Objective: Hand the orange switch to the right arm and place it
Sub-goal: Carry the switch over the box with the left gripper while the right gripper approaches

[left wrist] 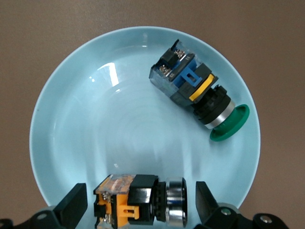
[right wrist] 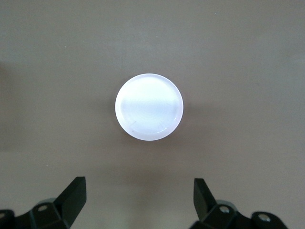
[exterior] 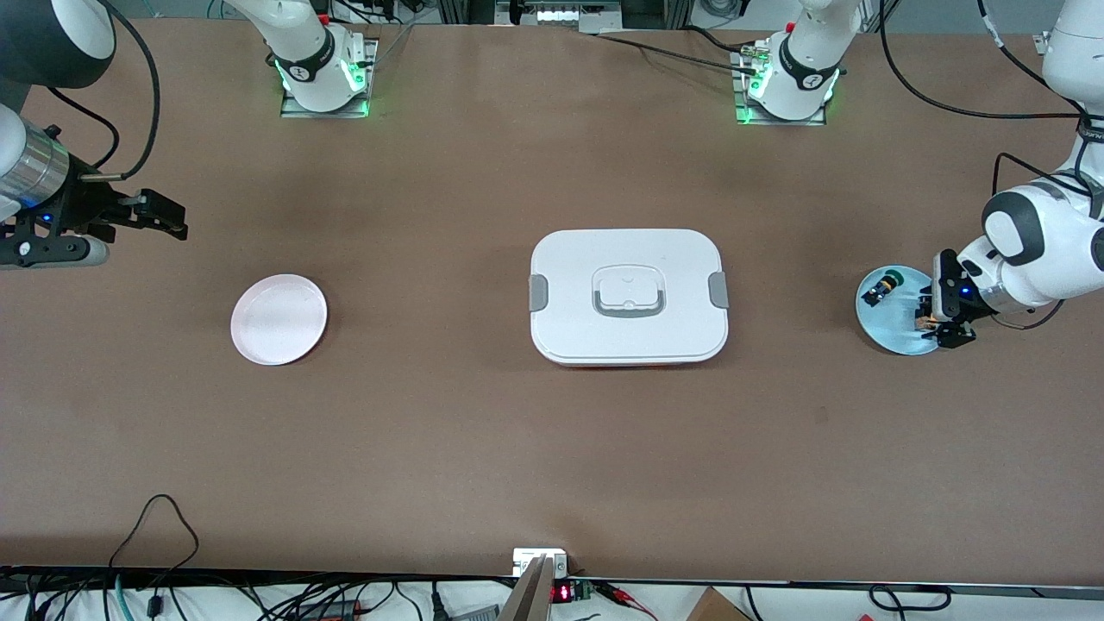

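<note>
My left gripper has its fingers beside both ends of the orange switch (left wrist: 128, 202), so it would hold the switch by closing now and should close on it.
The orange switch (left wrist: 128, 202) lies on its side on a light blue plate (left wrist: 95, 133), near the plate's rim; in the front view it (exterior: 925, 323) shows only partly under the hand. My left gripper (left wrist: 139, 196) is open and low over the plate (exterior: 888, 335), one finger on each side of the switch, with a gap at both sides. My right gripper (exterior: 168, 218) is open and empty, held in the air at the right arm's end of the table; it (right wrist: 138, 193) looks down on a small pale pink plate (right wrist: 149, 107).
A black-and-blue switch with a green cap (left wrist: 195, 90) lies on the same blue plate (exterior: 881, 286). A white lidded container (exterior: 629, 296) stands mid-table. The pink plate (exterior: 279, 319) sits toward the right arm's end. Cables run along the edge nearest the front camera.
</note>
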